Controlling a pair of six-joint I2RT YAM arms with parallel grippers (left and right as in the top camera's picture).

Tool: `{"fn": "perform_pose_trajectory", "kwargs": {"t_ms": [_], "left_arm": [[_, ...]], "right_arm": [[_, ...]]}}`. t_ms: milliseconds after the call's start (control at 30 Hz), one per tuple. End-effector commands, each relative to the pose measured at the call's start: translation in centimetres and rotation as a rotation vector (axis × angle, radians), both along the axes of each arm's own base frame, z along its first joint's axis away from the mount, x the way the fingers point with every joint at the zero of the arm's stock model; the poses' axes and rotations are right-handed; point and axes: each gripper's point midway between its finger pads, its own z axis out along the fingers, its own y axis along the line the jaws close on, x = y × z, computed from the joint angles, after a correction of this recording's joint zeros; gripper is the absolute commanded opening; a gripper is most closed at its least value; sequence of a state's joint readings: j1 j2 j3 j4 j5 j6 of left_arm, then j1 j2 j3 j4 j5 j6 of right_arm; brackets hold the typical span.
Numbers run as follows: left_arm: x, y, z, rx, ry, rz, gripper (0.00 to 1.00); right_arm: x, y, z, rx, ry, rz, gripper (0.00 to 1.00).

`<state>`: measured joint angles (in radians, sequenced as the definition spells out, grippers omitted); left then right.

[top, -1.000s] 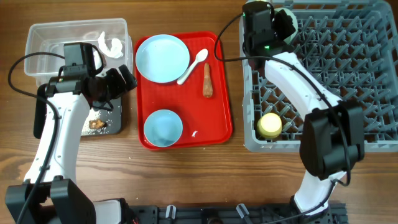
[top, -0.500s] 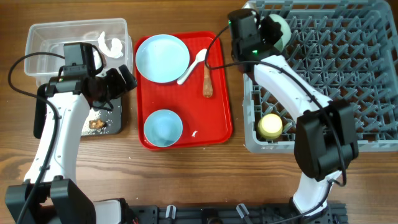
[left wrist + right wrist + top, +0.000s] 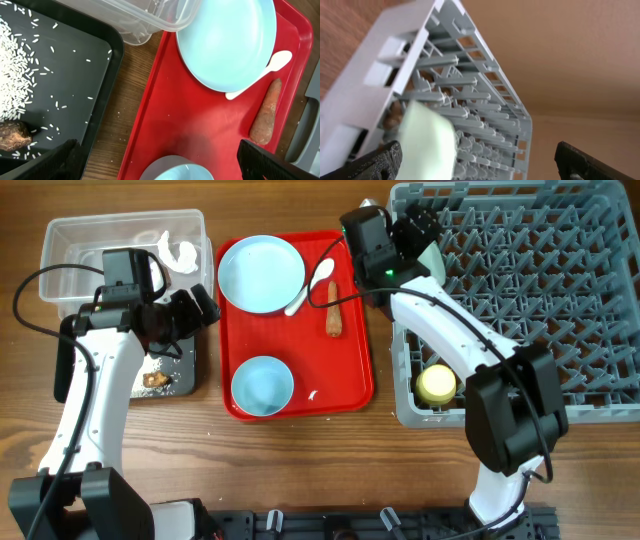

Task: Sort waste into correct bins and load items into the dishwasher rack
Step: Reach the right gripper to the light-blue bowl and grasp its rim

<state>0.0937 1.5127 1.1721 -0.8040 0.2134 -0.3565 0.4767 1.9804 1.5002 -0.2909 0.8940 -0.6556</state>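
Note:
Next, my right gripper grabs the second bowl on the red tray (image 3: 350,370) by its rim, so the opposite edge stays free to load into the dishwasher rack.
The grey dishwasher rack (image 3: 560,300) fills the right side, with a yellow cup (image 3: 435,383) in its front left corner. My right gripper (image 3: 414,227) is open at the rack's rear left corner, and a pale bowl (image 3: 430,253) leans in the rack just beside its fingers. In the right wrist view the bowl (image 3: 427,145) is a blur by the left finger, against the rack (image 3: 470,90). My left gripper (image 3: 192,310) hangs open and empty between the black tray (image 3: 185,365) and the red tray (image 3: 350,370). The plate (image 3: 261,273), spoon (image 3: 312,285), carrot stick (image 3: 333,310) and second bowl (image 3: 262,385) lie on the red tray.
The clear tub (image 3: 120,245) at the rear left holds crumpled white paper (image 3: 180,252). In the left wrist view, the black tray (image 3: 75,65) carries loose rice (image 3: 15,75) and a brown lump (image 3: 12,136). Bare wooden table runs along the front edge.
My right gripper has drawn back leftward from over the rack and opened, letting go of the pale bowl at the rack's rear left corner. The left arm has not moved.

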Motion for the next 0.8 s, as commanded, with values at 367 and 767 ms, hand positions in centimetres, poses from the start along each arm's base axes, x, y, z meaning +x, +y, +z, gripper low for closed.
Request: {"fn": "perform_pose_trajectory", "kwargs": {"t_ms": [367,767], "left_arm": [[0.5,0.3,1.0,0.006,-0.031,0.005,1.00],[0.5,0.3,1.0,0.006,-0.031,0.005,1.00]], "right_arm": [[-9.0,17.6,2.3,1.150,0.430,0.503,0.99],[-17.9,18.4,-7.3,1.467,0.765,-0.225,0.74]]}}
